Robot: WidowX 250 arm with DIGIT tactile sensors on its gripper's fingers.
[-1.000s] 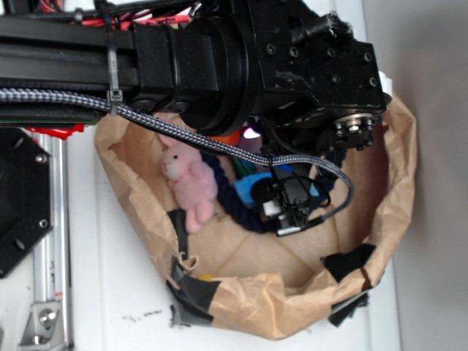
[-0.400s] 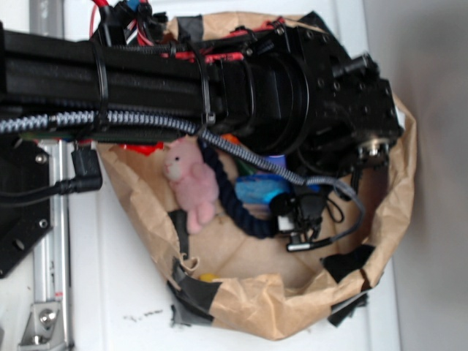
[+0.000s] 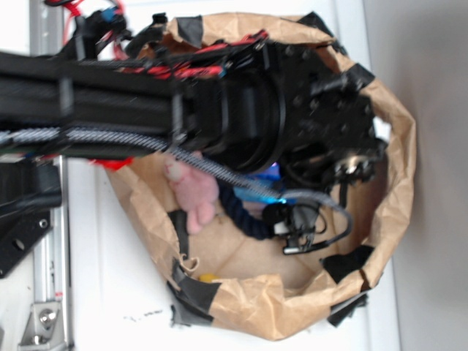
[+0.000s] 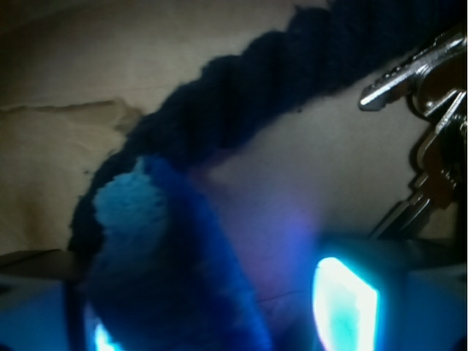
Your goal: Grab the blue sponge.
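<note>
My gripper should grab the sponge by its darker body (image 4: 172, 296) next and leave its fuzzy corner (image 4: 133, 202) free. Then it can pick the blue sponge out of the bag.
The blue sponge (image 4: 157, 241) fills the lower left of the wrist view, a fuzzy light-blue corner over a darker blue body. My gripper (image 4: 219, 318) is open around it. The sponge leans toward the glowing left pad (image 4: 96, 338), and a gap separates it from the right pad (image 4: 344, 300). In the exterior view my black arm (image 3: 278, 117) reaches into the brown paper bag (image 3: 256, 311) and hides the gripper. Only a sliver of the sponge (image 3: 275, 197) shows under the wrist.
A dark navy twisted rope (image 4: 241, 95) curves right behind the sponge; in the exterior view this rope (image 3: 241, 216) lies beside a pink plush toy (image 3: 196, 196). Metal keys (image 4: 428, 110) lie at the right. The bag's crumpled walls surround everything closely.
My arm has dropped deeper into the bag and now covers most of the sponge, which showed plainly in the earlier frames. The plush and rope have stayed put.
</note>
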